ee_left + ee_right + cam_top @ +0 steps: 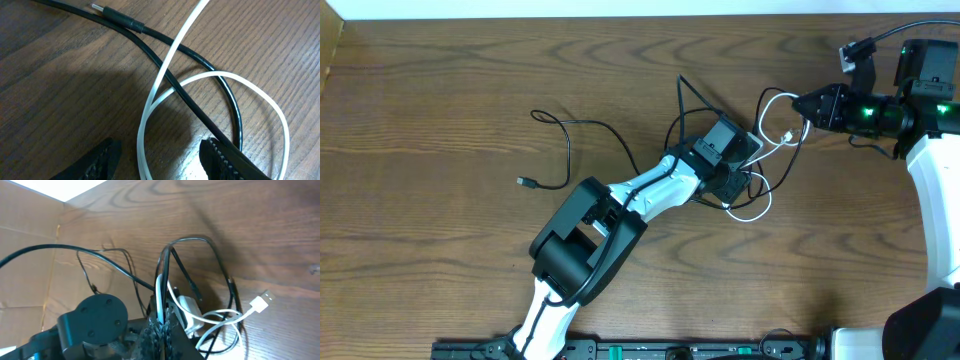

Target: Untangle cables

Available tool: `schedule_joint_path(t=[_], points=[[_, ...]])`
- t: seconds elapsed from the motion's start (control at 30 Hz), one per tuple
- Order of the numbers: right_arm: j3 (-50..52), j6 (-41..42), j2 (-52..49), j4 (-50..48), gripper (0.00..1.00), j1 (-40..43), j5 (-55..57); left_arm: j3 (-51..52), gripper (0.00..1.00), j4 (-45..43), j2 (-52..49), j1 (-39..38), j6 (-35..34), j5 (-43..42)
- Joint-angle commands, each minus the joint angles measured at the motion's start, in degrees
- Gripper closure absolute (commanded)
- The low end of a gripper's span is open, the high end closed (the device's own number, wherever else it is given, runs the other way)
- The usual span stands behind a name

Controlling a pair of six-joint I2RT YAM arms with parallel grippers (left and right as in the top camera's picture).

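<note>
The white cable runs between the open fingers of the robot's left gripper, so the gripper needs to close now. Closing now would hold the cable.
A white cable [767,205] and a black cable [692,103] lie tangled at the table's middle. My left gripper [740,185] is low over the tangle. In the left wrist view it [162,167] is open, with the white cable [170,50] running between its fingers and a black cable [150,32] crossing just beyond. My right gripper [800,104] is shut on the white cable [159,292] together with a black strand [220,265], lifted above the table. The white USB plug [262,301] hangs free. A black cable [570,140]'s end runs out of the tangle to the left.
The black cable's small plug [523,182] lies left of the left arm [590,235]. A cardboard wall [328,50] stands at the table's far left edge. The right arm's body [935,200] is along the right edge.
</note>
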State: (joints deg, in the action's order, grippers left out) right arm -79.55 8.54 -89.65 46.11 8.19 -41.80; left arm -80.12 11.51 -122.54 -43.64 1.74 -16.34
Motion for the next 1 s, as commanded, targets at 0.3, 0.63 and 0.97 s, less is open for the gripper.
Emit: schedule_joint_path(t=[0.3, 0.63, 0.97], points=[[-0.24, 5.84, -3.04, 5.14, 0.35, 0.79, 23.17, 0.39, 0.93, 4.26, -5.53, -0.04, -0.09, 1.03], [-0.24, 1.92, -5.62, 5.51, 0.18, 0.72, 19.58, -0.5, 0.93, 18.78, 8.87, 4.66, -1.49, 17.27], [-0.24, -11.47, -5.62, 1.92, 0.09, 0.22, -3.72, -0.48, 0.93, 19.28, 35.34, 6.86, -1.4, 16.79]])
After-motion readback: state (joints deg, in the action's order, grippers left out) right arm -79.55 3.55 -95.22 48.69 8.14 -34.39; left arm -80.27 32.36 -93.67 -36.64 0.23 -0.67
